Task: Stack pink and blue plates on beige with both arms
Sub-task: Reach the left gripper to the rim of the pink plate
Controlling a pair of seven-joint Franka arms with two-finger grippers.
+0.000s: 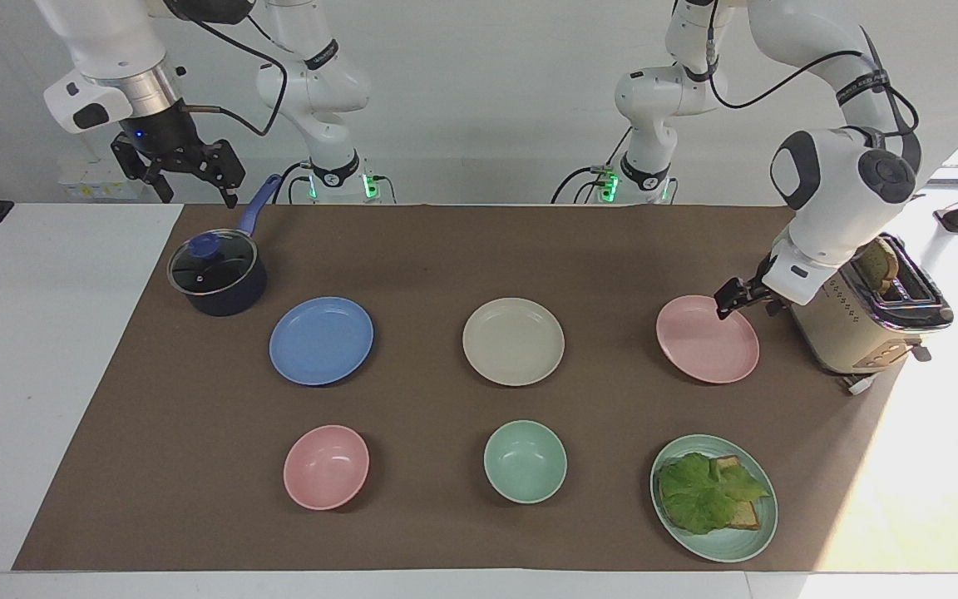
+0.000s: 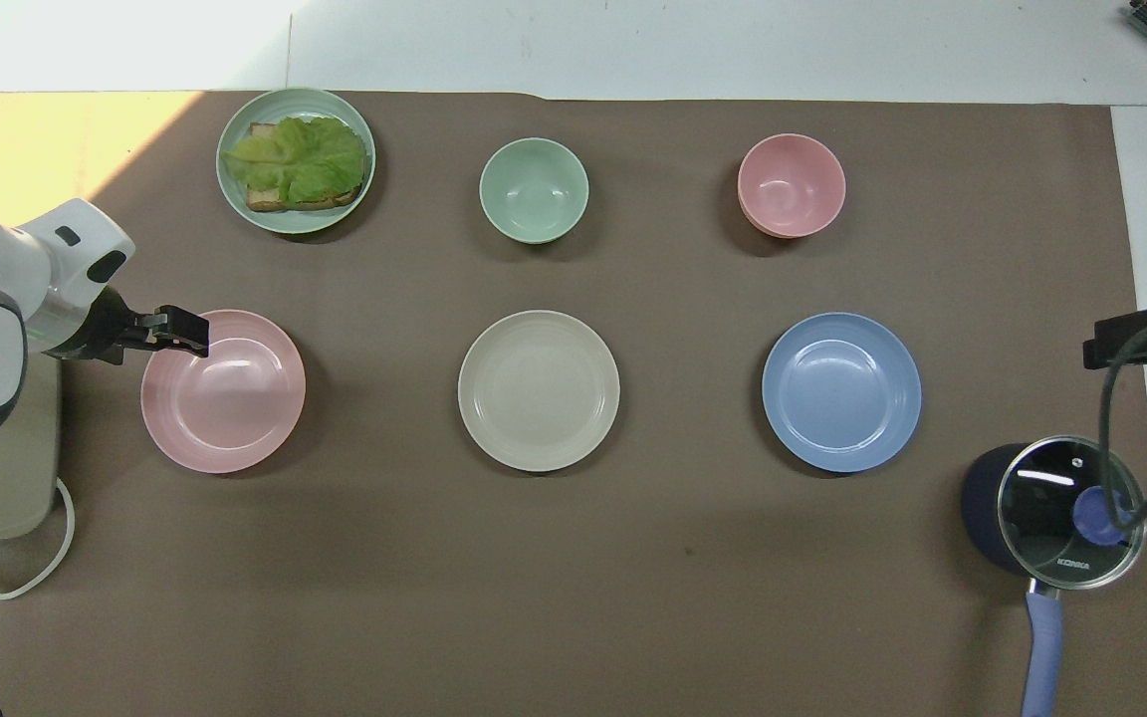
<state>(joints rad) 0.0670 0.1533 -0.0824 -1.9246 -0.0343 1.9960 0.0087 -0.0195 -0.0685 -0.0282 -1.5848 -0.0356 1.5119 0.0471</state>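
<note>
The left gripper grabs the pink plate by its narrow rim (image 2: 152, 362) next, since the plate's broad side spreads far wider than the open fingers.
Three equal plates lie in a row on the brown mat: the blue plate (image 1: 321, 341) (image 2: 841, 391) toward the right arm's end, the beige plate (image 1: 513, 341) (image 2: 539, 390) in the middle, and the pink plate (image 1: 708, 345) (image 2: 225, 398) toward the left arm's end. My left gripper (image 1: 728, 299) (image 2: 190, 339) hangs low over the pink plate's rim on the toaster side, open and holding nothing. It does not touch the rim. My right gripper (image 1: 188, 179) (image 2: 1126, 349) waits high, open and empty, over the table's end by the pot.
A dark blue pot with a glass lid (image 1: 217, 274) stands near the blue plate. A toaster with bread (image 1: 861, 312) stands beside the pink plate. Farther from the robots lie a pink bowl (image 1: 326, 466), a mint bowl (image 1: 525, 461) and a mint plate (image 1: 728, 551) with lettuce and toast.
</note>
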